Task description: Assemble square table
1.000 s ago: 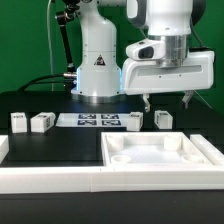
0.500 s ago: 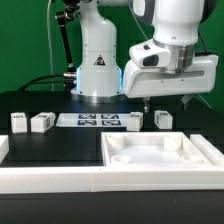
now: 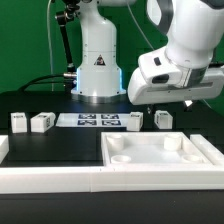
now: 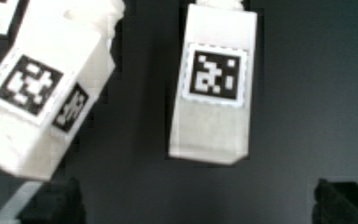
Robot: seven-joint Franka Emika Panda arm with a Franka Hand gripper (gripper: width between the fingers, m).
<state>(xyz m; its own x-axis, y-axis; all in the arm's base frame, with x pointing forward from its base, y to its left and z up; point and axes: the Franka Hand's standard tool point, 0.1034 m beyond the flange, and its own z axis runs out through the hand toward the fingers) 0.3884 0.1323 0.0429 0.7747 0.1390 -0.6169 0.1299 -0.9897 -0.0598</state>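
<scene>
The tagged white leg block (image 4: 213, 85) is below my dark fingers, and they don't reach its sides yet, so they would miss if I closed now. My gripper should go lower first, then close on the block.
The white square table top (image 3: 199, 161) lies flat at the front of the exterior view's right, rim and corner sockets up. Four white legs lie on their sides behind it: two on the exterior view's left (image 3: 18, 122) (image 3: 42, 122) and two nearer the middle (image 3: 136, 120) (image 3: 163, 119). My gripper (image 3: 170, 104) hangs tilted above the two middle legs, open and empty. In the wrist view these two tagged legs (image 4: 217, 85) (image 4: 43, 90) lie below the open gripper (image 4: 197, 205), whose dark fingertips (image 4: 51, 205) touch neither.
The marker board (image 3: 98, 121) lies flat between the two pairs of legs. A long white rail (image 3: 50, 180) borders the front of the workspace. The robot base (image 3: 97, 60) stands at the back centre on the black table.
The wrist has tilted and swung toward the exterior view's right, staying above the two middle legs. The legs and the table top have not moved.
</scene>
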